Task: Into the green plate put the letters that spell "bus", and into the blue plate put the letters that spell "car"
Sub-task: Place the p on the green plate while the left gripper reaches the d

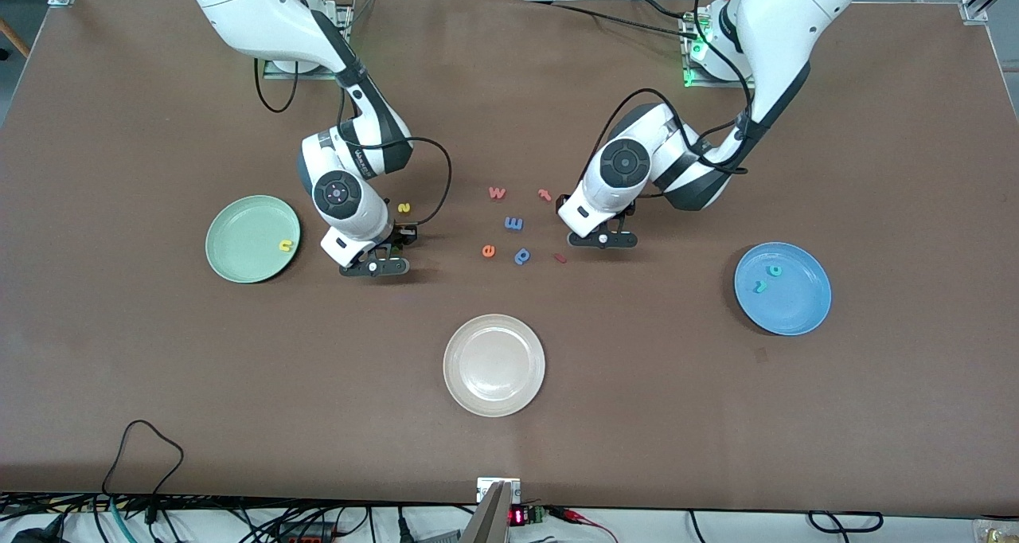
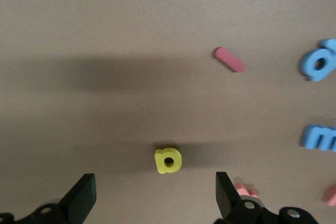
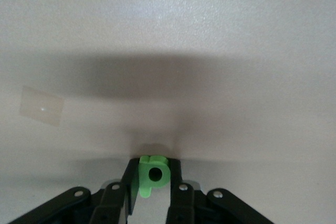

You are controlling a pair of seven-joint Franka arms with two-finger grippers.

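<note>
The left gripper should lower about 4 cm toward the yellow "a" before it closes on the "a", because its fingers stop short of the "a" in the left wrist view.
My right gripper (image 3: 153, 169) is shut on the green "p (image 3: 152, 177)", low over the table beside the green plate (image 1: 243, 244). In that plate lies the yellow "u" (image 1: 285, 246). The yellow "s" (image 1: 404, 207) lies on the table next to the right gripper (image 1: 400, 239). My left gripper (image 2: 154, 192) is open and low over the table, with the yellow "a" (image 2: 168, 160) lying just ahead between its fingers (image 2: 81, 196). The blue plate (image 1: 796, 300) holds the teal "c" (image 1: 773, 271) and the teal "r" (image 1: 760, 287). In the front view the left gripper (image 1: 603, 236) covers the "a".
Loose letters lie between the arms: a pink "w" (image 1: 497, 193), a red hook (image 1: 544, 195), a blue "m" (image 1: 513, 224), an orange "e" (image 1: 488, 251), a blue "p" (image 1: 522, 255) and a red bar (image 1: 560, 258). A white plate (image 1: 493, 365) sits nearer the front camera.
</note>
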